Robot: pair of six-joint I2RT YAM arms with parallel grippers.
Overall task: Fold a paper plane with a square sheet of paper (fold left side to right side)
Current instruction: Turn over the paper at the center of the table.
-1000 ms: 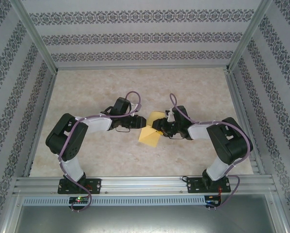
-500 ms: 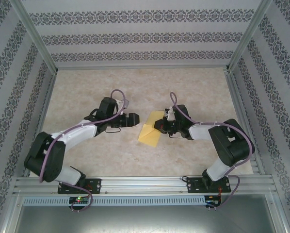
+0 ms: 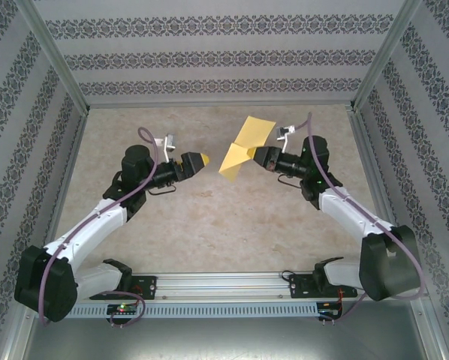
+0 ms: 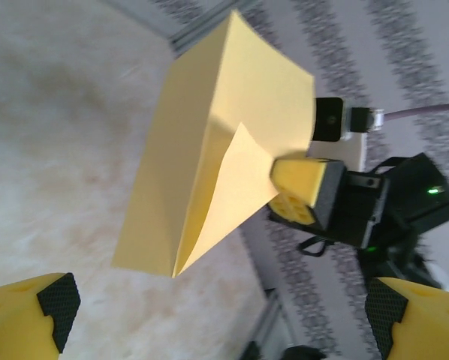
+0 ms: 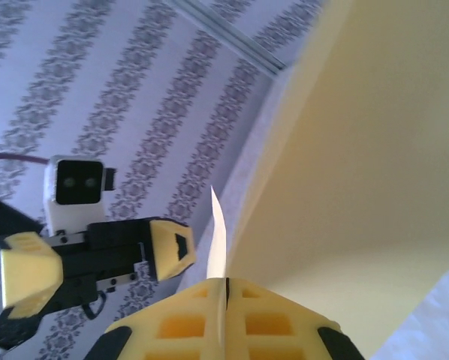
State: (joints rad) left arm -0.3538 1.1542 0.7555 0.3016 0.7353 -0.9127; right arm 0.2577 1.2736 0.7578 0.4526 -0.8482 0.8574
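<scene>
The paper has its free creased side (image 3: 230, 153) (image 4: 195, 184) opposite my right gripper. My left gripper needs to grab the paper there next, to take it over and lay it down folded.
The yellow sheet of paper (image 3: 243, 145) is folded into a creased shape with spread flaps and hangs in the air above the table. My right gripper (image 3: 257, 156) is shut on its right-hand corner. In the right wrist view the right gripper (image 5: 226, 300) pinches a thin paper edge, and the paper (image 5: 360, 150) spreads up to the right. My left gripper (image 3: 201, 159) stands open a little way left of the paper, not touching it. From the left wrist the paper (image 4: 209, 157) shows ahead of the open left gripper (image 4: 224, 326), with the right gripper's fingers (image 4: 305, 191) clamped on it.
The marbled tabletop (image 3: 209, 225) lies below both arms. Metal frame posts and patterned walls (image 3: 209, 60) close it in at the back and sides. An aluminium rail (image 3: 224, 283) with both arm bases runs along the near edge.
The left gripper let go of the paper, opened wide and drew back to the left. The right gripper shut on the paper and lifted it up and away from the table.
</scene>
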